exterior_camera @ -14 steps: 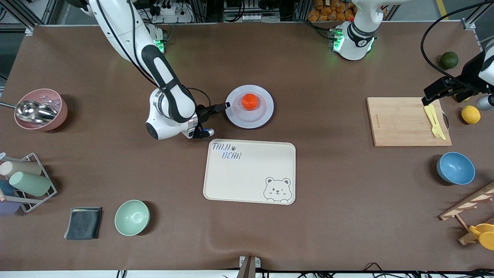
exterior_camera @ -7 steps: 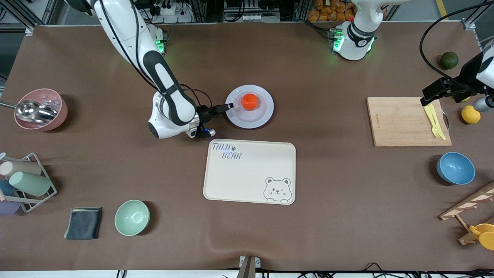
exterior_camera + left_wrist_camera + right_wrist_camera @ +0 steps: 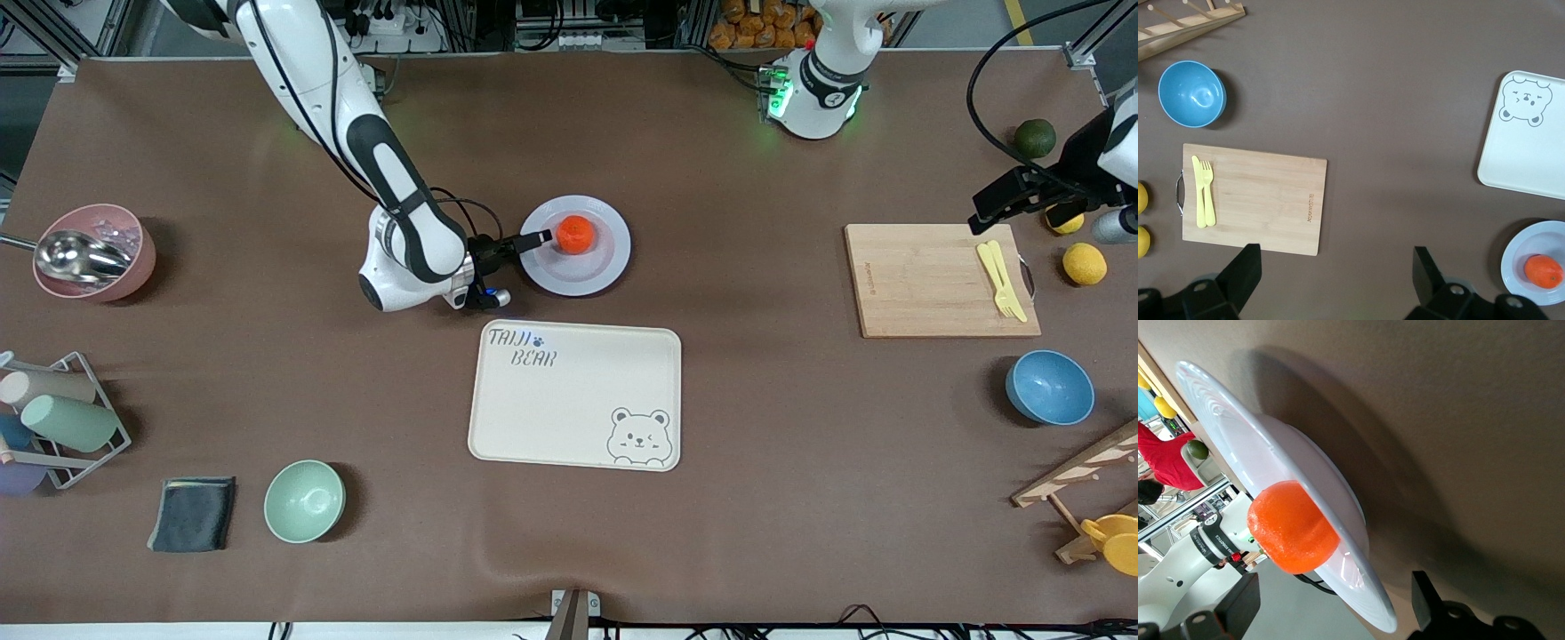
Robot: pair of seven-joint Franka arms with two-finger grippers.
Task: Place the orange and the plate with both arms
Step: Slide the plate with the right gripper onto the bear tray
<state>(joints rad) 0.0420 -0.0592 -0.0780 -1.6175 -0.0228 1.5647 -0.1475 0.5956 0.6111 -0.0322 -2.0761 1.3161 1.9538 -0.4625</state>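
Note:
The plate's rim is between my right gripper's fingers beside the orange (image 3: 575, 234) (image 3: 1293, 527), so my right gripper should close now. It would hold the rim.
The orange (image 3: 575, 234) sits in the middle of the lavender-white plate (image 3: 605, 264), which lies mid-table, farther from the front camera than the bear tray. My right gripper (image 3: 534, 241) is low at the plate's rim on the right arm's side. It is open, and in the right wrist view the plate's rim (image 3: 1238, 433) runs between the spread jaws of the gripper (image 3: 1331, 613), with the orange (image 3: 1293, 527) just ahead. My left gripper (image 3: 991, 209) is open and empty in the air over the cutting board's end. The left wrist view (image 3: 1335, 273) shows only bare table between its jaws.
The cream bear tray (image 3: 574, 395) lies just nearer the camera than the plate. A wooden cutting board (image 3: 925, 280) with a yellow fork and knife (image 3: 1000, 277), lemons (image 3: 1085, 263), a dark green fruit (image 3: 1035, 138) and a blue bowl (image 3: 1049, 387) are at the left arm's end. A green bowl (image 3: 304, 500) and a pink bowl (image 3: 93, 252) are at the right arm's end.
My right gripper has slid toward the plate, so its fingers now reach over the rim close to the orange. My left gripper has drifted slightly toward the arms' bases.

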